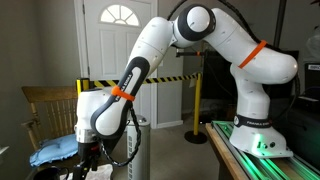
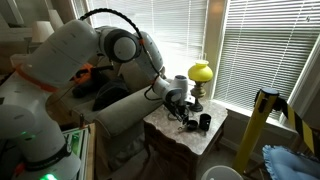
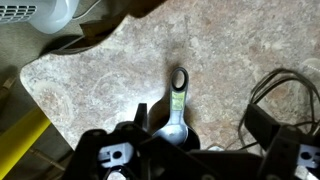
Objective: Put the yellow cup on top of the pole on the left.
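Note:
My fingers are hovering above the cup's bowl in an exterior view, though the bowl lies between them, so my gripper should lower before closing on the cup.
A dark measuring cup (image 3: 176, 132) with a yellow-green label on its handle lies on a marble table top (image 3: 90, 90), handle pointing away. My gripper (image 3: 200, 115) is open and low over it, with the cup's bowl between the fingers, close to the left one. In an exterior view the gripper (image 2: 185, 112) hovers over small dark cups (image 2: 197, 123) on the table. The thick yellow pole (image 2: 262, 118) with a dark cap stands to the right of the table. In an exterior view the pole (image 1: 83, 86) shows behind my gripper (image 1: 90, 150), with striped tape (image 1: 165, 78) attached.
A yellow lamp (image 2: 201, 72) stands at the back of the table. A wooden chair (image 1: 45, 105) holds a blue cushion (image 1: 55, 150). A slimmer yellow post (image 1: 197, 100) on a black base stands by the door. A cable (image 3: 275, 90) lies on the table.

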{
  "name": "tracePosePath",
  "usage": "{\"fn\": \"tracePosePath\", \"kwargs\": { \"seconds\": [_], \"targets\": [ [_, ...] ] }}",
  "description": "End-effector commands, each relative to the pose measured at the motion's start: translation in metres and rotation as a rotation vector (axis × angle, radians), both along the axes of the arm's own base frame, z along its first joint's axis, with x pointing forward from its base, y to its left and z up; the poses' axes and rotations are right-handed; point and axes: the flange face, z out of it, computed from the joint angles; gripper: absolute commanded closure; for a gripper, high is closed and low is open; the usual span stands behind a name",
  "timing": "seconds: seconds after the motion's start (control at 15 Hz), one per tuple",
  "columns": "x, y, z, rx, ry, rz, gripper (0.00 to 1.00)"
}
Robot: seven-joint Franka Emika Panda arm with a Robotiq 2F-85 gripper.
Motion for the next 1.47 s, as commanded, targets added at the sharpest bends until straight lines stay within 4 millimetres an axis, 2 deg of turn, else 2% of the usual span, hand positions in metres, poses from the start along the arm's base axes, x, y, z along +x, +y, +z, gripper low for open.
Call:
{"fn": "tracePosePath", "kwargs": {
  "seconds": [0.0, 0.67, 1.2, 1.33, 1.4],
  "targets": [
    [0.011, 0.004, -0.027, -0.022, -0.021, -0.001, 0.00],
    [0.018, 0.011, -0.076, -0.049, -0.015, 0.026, 0.00],
    [0.030, 0.011, -0.097, -0.063, -0.048, 0.037, 0.00],
    [0.032, 0.013, -0.097, -0.059, -0.059, 0.039, 0.27],
    [0.033, 0.016, -0.097, -0.056, -0.064, 0.040, 0.34]
  ]
}}
